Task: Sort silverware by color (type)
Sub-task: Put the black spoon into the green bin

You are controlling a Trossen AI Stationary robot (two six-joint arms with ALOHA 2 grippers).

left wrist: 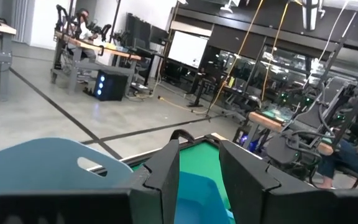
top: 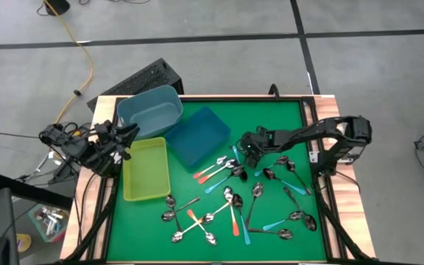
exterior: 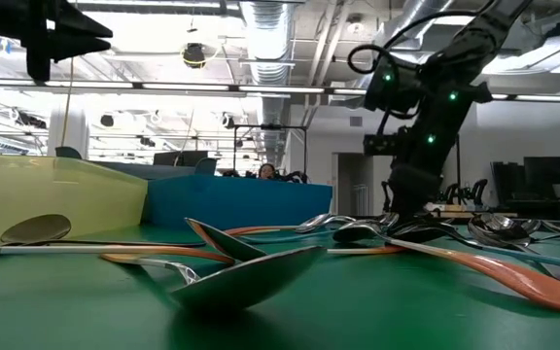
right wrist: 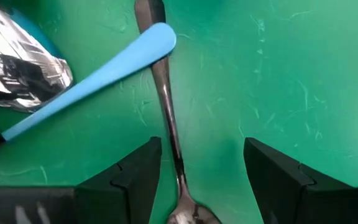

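I should grab the plain metal spoon point(right wrist: 190, 213) by its handle point(right wrist: 169, 112) with my right gripper next, to sort it by type.
Several small spoons point(top: 234, 199) lie scattered on the green mat point(top: 285, 121), with orange-red, light blue or plain metal handles. My right gripper point(right wrist: 201, 180) is open and points down at the mat just right of the dark blue bin. Its fingers stand on either side of a plain metal spoon's handle point(right wrist: 168, 118) without touching it. A light blue handle point(right wrist: 92, 81) lies across that spoon's far end. My left gripper point(left wrist: 197, 180) waits open and level at the table's left edge point(top: 127, 140), above the bins, with nothing between its fingers.
Three bins stand on the left half of the mat: a grey-blue one point(top: 149, 110) at the far left, a dark blue one point(top: 197, 136) beside it, and a yellow-green one point(top: 146, 171) nearer. The mat has spoons at the far right. A black crate point(top: 149, 77) sits behind the table.
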